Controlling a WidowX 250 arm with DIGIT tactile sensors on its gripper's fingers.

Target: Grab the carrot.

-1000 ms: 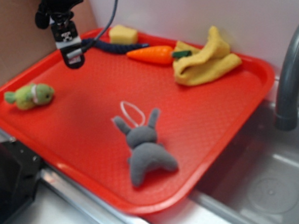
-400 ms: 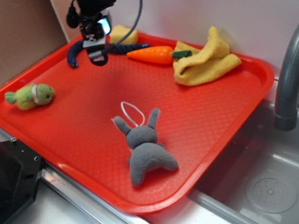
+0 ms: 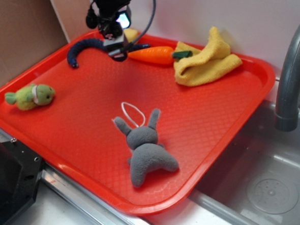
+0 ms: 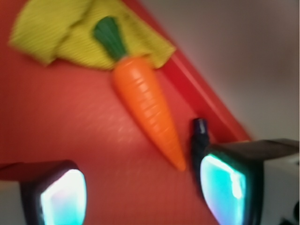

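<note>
My gripper needs to move down about 5 cm toward the orange carrot [image 3: 154,55] before it closes. My fingers stop short of the carrot, so they would miss it if they closed now.
The orange carrot [image 3: 154,55] lies at the back of the red tray [image 3: 81,147], its green stem [image 3: 182,54] against a yellow cloth [image 3: 205,60]. In the wrist view the carrot [image 4: 145,105] runs diagonally, stem [image 4: 110,35] up, tip down near the right finger. My gripper [image 3: 117,52] hovers just left of the carrot's tip, open, nothing between its fingers [image 4: 225,187]. In the wrist view the gripper [image 4: 143,194] shows only bare tray between the pads.
A dark blue snake-like toy [image 3: 82,48] curves along the back left. A green-yellow plush fish [image 3: 31,96] sits at the left, a grey plush bunny [image 3: 144,148] near the front. A grey faucet [image 3: 290,78] and sink [image 3: 266,187] lie to the right.
My gripper has travelled right along the back of the tray, from the left rear corner to the carrot's tip. The objects have not moved.
</note>
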